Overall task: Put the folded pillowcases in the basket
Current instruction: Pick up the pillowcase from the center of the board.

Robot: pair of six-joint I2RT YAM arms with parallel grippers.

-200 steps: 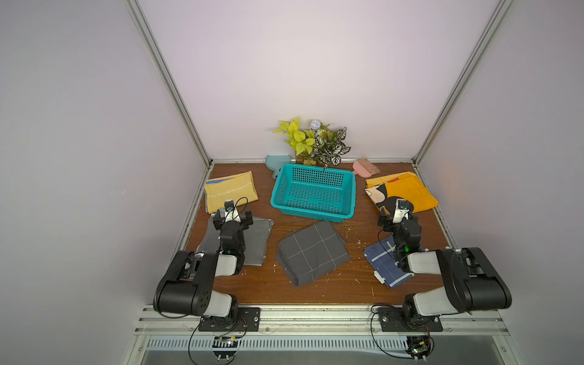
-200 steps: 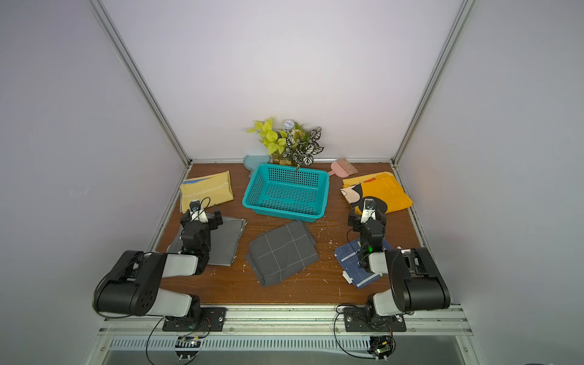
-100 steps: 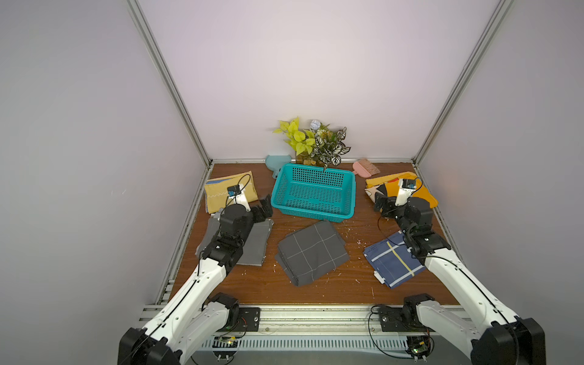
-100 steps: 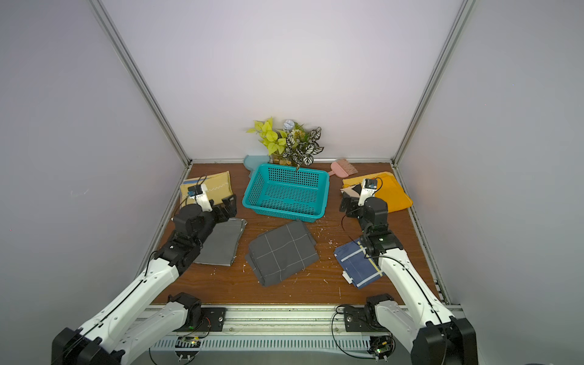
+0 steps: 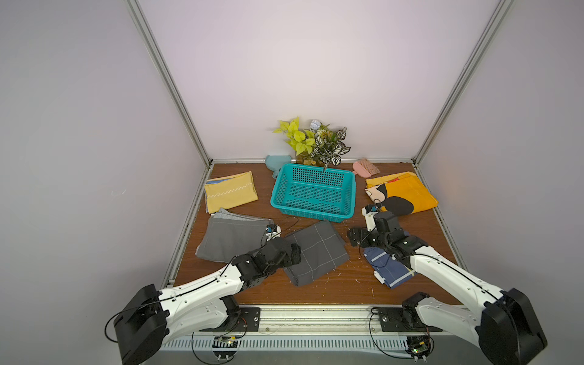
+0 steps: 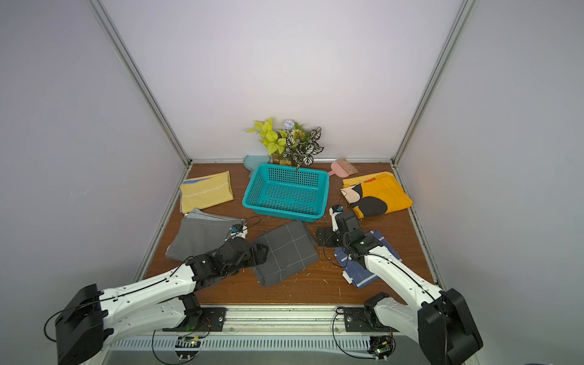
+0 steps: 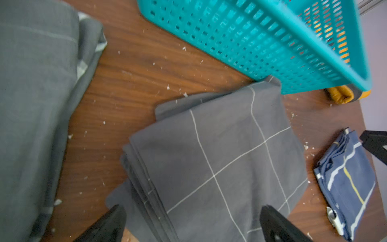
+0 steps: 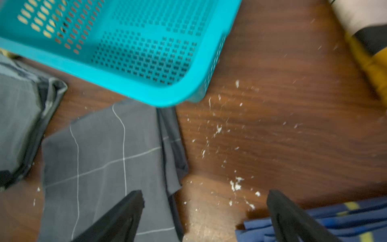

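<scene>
I need to lay the pillowcase flat in the basket (image 5: 311, 212), so next I should use my left gripper to grab the pillowcase's layered edge (image 5: 290, 273), opposite my right gripper.
The folded pillowcase (image 5: 319, 249) (image 6: 289, 249), dark grey with a thin white grid, lies flat mid-table, its far corner touching the teal basket (image 5: 311, 212) (image 6: 281, 211). That basket stands behind it with nothing inside. My left gripper (image 5: 295, 249) (image 7: 192, 209) is open, hovering over the pillowcase's (image 7: 219, 157) left edge. At its right edge my right gripper (image 5: 355, 237) (image 8: 206, 194) is open too, one finger above the pillowcase (image 8: 100, 157), one above the blue cloth. The basket (image 7: 251, 42) (image 8: 146, 90) shows in both wrist views.
A light grey cloth (image 5: 230, 240) and a yellow cloth (image 5: 230, 192) lie left. A blue striped cloth (image 5: 388, 268) and an orange printed cloth (image 5: 401, 196) lie right. A plant (image 5: 316, 142), pink brush (image 5: 366, 167) and teal dustpan (image 5: 276, 161) line the back wall. White crumbs dot the wood.
Both arms unfolded from their tucked poses near the front, reached out, then swung inward and down to the pillowcase's two sides. Both grippers stayed open.
</scene>
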